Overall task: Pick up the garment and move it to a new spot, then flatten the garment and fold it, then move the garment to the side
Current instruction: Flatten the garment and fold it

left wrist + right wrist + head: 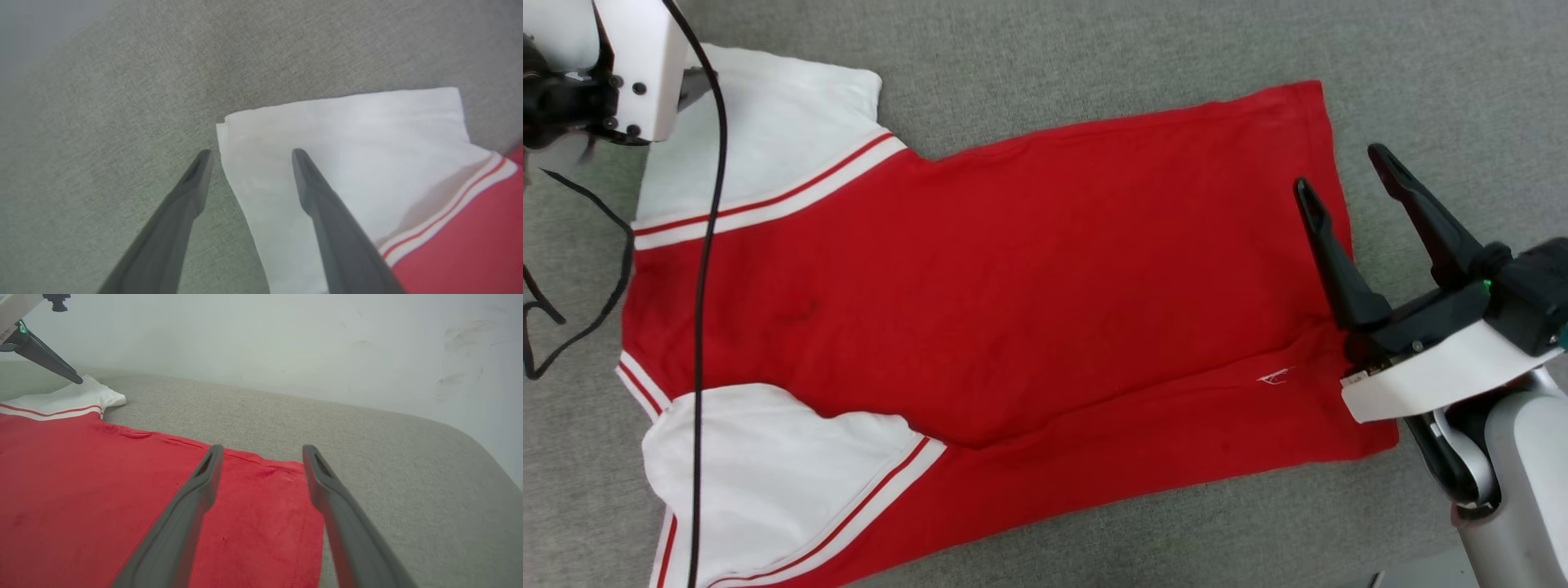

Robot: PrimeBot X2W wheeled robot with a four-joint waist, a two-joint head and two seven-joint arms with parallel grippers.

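My right gripper grabs the garment by its hem corner (1314, 96) next, where the cloth ends, since the red body (1052, 265) lies spread flat.
The garment (1013, 269) lies spread flat on the grey surface, a red body with white sleeves and striped trim to the left and its hem to the right. My right gripper (1343, 175) is open over the hem's far corner; in the right wrist view (263, 449) the red cloth (81, 477) lies under and between its fingers. My left gripper (251, 153) is open above the far sleeve (347, 134), with the sleeve's edge between the fingertips. The left wrist housing (637, 65) sits at the upper left. Neither gripper holds anything.
A black cable (707, 245) hangs from the left arm across the shirt's collar end. The grey fabric surface (1094, 49) runs back to a pale wall (286, 335) and rounds off at its right edge (470, 437).
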